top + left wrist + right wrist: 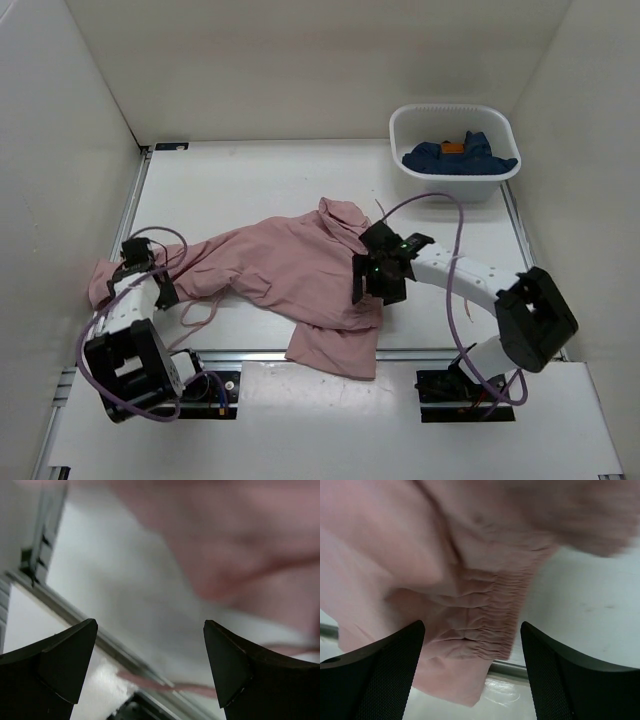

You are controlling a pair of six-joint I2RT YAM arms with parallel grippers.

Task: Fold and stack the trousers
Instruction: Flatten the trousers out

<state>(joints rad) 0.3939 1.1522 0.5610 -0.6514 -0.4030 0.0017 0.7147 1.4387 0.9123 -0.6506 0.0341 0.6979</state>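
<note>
The right gripper isn't ready to close yet, because its fingers stop above the gathered top of the waistband (490, 615); it should move down first, then close on the gathered top.
The dusty-pink trousers (290, 275) lie crumpled across the table, one leg reaching the left edge, another part hanging over the near edge. My right gripper (378, 280) is open above the trousers' right side; its wrist view shows the gathered elastic waistband (490, 615) between the spread fingers (380, 665). My left gripper (150, 275) is open and empty by the left leg; its wrist view shows pink fabric (240, 545) blurred above and a thin pink drawstring (165, 682) on the table edge between the fingers (235, 665).
A white basin (455, 150) at the back right holds a dark navy garment (460, 157) with an orange tag. White walls enclose the table on three sides. A metal rail (300, 353) runs along the near edge.
</note>
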